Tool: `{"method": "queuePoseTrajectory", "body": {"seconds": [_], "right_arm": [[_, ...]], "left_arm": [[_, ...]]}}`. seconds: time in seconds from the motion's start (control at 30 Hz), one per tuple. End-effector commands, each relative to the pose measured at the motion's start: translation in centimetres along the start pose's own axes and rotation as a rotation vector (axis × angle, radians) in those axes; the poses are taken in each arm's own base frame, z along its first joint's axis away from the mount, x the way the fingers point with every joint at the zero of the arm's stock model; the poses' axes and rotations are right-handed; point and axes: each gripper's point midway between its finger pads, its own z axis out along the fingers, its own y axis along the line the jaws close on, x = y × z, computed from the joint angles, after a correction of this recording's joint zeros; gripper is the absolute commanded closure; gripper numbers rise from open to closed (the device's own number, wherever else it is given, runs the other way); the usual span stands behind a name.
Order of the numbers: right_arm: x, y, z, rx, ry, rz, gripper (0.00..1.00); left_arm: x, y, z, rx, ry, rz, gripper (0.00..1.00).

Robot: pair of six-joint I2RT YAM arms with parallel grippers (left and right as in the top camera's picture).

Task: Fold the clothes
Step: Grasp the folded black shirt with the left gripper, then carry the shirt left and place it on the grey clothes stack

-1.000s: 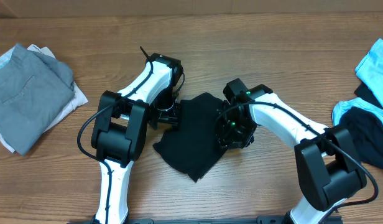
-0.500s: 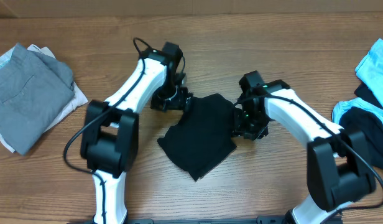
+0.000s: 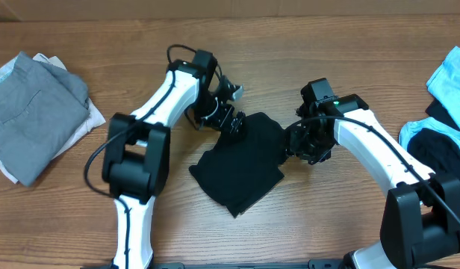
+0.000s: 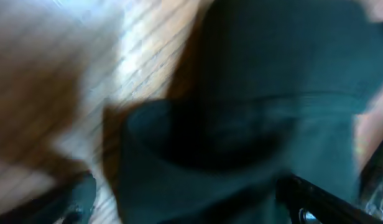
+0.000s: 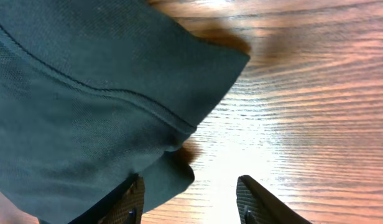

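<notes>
I should next use my left gripper to pick up the folded black garment by its far corner (image 3: 241, 125) (image 4: 190, 186), with its layers together. Then I can stack it on the grey garment.
The black garment (image 3: 241, 161) lies folded in a rough square in the middle of the wooden table; no white logo shows. My left gripper (image 3: 230, 119) is at its upper left corner. In the blurred left wrist view the gripper (image 4: 188, 186) is open, its fingers (image 4: 79, 196) wide apart with black cloth (image 4: 241, 124) filling the space between them. My right gripper (image 3: 301, 143) is at the garment's right edge. In the right wrist view it (image 5: 190, 182) is open over bare wood, with the cloth's hemmed edge (image 5: 86, 106) beside its left finger (image 5: 132, 199).
A folded grey garment (image 3: 36, 112) on a white cloth lies at the far left. Light blue cloth (image 3: 450, 75) and a dark garment with blue trim (image 3: 439, 157) lie at the right edge. Bare wood runs along the front and back of the table.
My left gripper has moved up and right, from the garment's left edge to its upper corner. My right gripper has moved right, off the cloth to its right edge. The garment looks slightly more spread out.
</notes>
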Motion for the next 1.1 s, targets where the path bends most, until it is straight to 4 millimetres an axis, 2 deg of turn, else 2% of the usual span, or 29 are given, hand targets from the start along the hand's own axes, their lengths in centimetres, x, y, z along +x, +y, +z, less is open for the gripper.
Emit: {"method": "queuePoseTrajectory", "body": {"seconds": [0.0, 0.03, 0.17, 0.27, 0.3, 0.33, 0.4, 0.43, 0.6, 0.67, 0.77, 0.83, 0.87, 0.93, 0.97, 1.0, 1.07], "right_arm": [[-0.5, -0.6, -0.8, -0.012, -0.018, 0.033, 0.49], [-0.6, -0.7, -0.8, -0.013, -0.019, 0.036, 0.49], [-0.9, -1.6, -1.0, -0.014, -0.025, 0.06, 0.48], [-1.2, -2.3, -1.3, -0.015, -0.031, 0.075, 0.48], [-1.3, -2.5, -1.5, -0.015, -0.034, 0.079, 0.49], [-1.4, -2.9, -1.8, -0.017, -0.041, 0.088, 0.48], [-1.4, -3.2, -2.2, -0.019, -0.05, 0.08, 0.48], [-1.5, -3.3, -2.5, -0.019, -0.055, 0.081, 0.49], [-1.6, -3.9, -3.5, -0.024, -0.085, 0.101, 0.48], [-1.7, -4.2, -3.9, -0.026, -0.095, 0.104, 0.48], [-1.7, -4.9, -4.2, -0.018, -0.097, 0.116, 0.48], [-1.6, -5.4, -4.3, -0.015, -0.092, 0.127, 0.48], [-1.7, -5.9, -4.4, -0.014, -0.093, 0.138, 0.48], [-1.8, -6.2, -4.5, -0.014, -0.096, 0.136, 0.48], [-1.8, -6.3, -4.5, -0.014, -0.097, 0.138, 0.48], [-1.9, -6.4, -4.6, -0.015, -0.099, 0.143, 0.48], [-1.9, -6.5, -4.6, -0.015, -0.103, 0.143, 0.48]], "left_arm": [[1.4, -0.4, 2.9, 0.121, 0.066, 0.021, 0.0], [1.6, -0.8, 3.1, 0.146, 0.076, 0.022, 0.01], [4.1, -3.5, 4.0, 0.227, 0.181, 0.067, 0.18], [5.6, -4.0, 4.6, 0.189, 0.257, 0.093, 0.34], [5.7, -4.0, 4.7, 0.179, 0.265, 0.103, 0.45], [5.6, -4.2, 4.9, 0.181, 0.264, 0.119, 0.67], [5.4, -4.4, 4.9, 0.192, 0.254, 0.123, 0.89], [5.3, -4.6, 4.9, 0.202, 0.249, 0.122, 0.96], [4.8, -4.2, 4.2, 0.202, 0.228, 0.108, 0.96], [4.0, -3.8, 2.9, 0.194, 0.195, 0.101, 0.96], [1.7, -2.7, -0.4, 0.16, 0.088, 0.053, 0.96], [-0.2, -1.1, -3.5, 0.099, -0.011, -0.002, 0.96], [-1.4, 0.7, -6.7, 0.036, -0.105, -0.055, 0.96], [-2.4, 2.3, -11.0, -0.021, -0.226, -0.113, 0.96], [-2.6, 2.8, -12.6, -0.037, -0.27, -0.131, 0.96], [-2.7, 4.1, -16.0, -0.091, -0.355, -0.183, 0.96], [-2.4, 5.4, -19.6, -0.151, -0.443, -0.222, 0.96]]}}
